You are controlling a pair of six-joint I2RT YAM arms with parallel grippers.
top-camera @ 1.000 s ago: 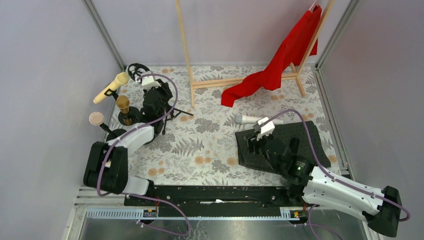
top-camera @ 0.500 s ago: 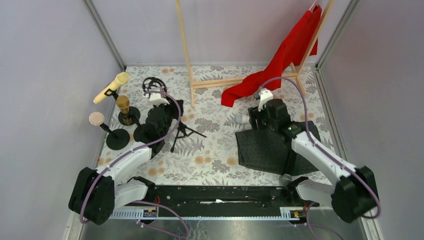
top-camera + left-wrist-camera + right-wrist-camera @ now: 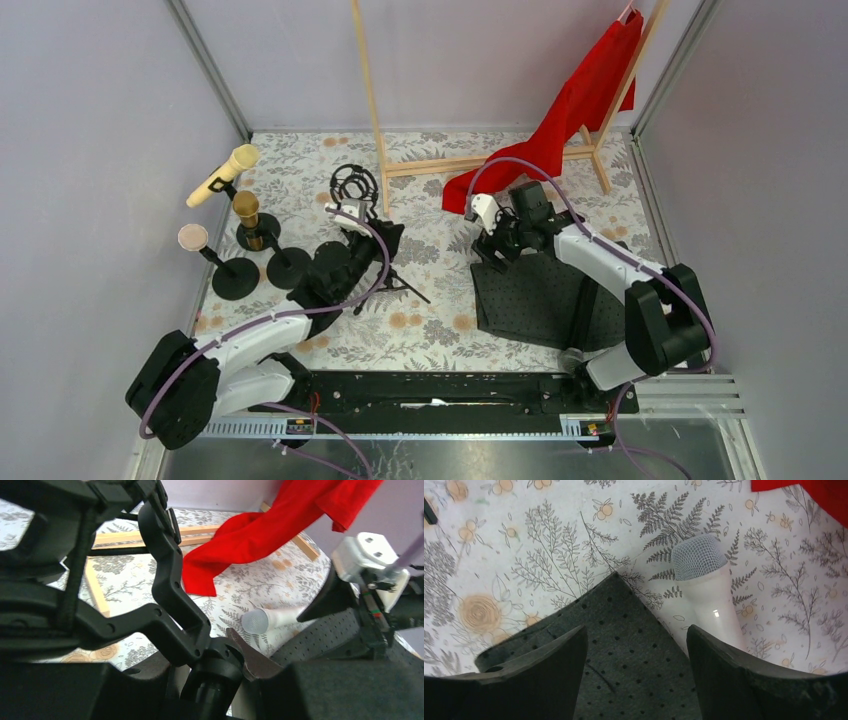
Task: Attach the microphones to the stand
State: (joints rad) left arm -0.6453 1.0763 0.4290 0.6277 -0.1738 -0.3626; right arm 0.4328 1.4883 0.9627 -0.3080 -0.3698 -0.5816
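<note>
My left gripper needs to keep holding the tripod stand and move it about 7 cm to the right and about 2 cm back toward my base before letting go. The stand's pole leans, so the stand would tip over onto the floral cloth if I opened now.
My left gripper (image 3: 372,240) is shut on the pole of a black tripod stand (image 3: 356,186) with a round clip on top, held tilted near the middle of the table; the pole shows between the fingers in the left wrist view (image 3: 215,680). The white microphone (image 3: 706,587) lies on the floral cloth beside a black mat (image 3: 624,630), also in the left wrist view (image 3: 272,620). My right gripper (image 3: 636,680) is open just above it, the microphone's body passing under the right finger (image 3: 744,675). In the top view my right gripper (image 3: 492,250) hides it. Yellow (image 3: 225,175), gold (image 3: 247,212) and pink (image 3: 192,237) microphones sit in stands at left.
A wooden clothes rack (image 3: 375,120) with a red cloth (image 3: 570,110) stands at the back. The black perforated mat (image 3: 540,300) lies right of centre. Three round black stand bases (image 3: 236,278) sit at left. Grey walls close in both sides.
My left arm has carried the tripod stand rightward from the left group toward the middle. My right arm has swung back and left from the mat to the white microphone.
</note>
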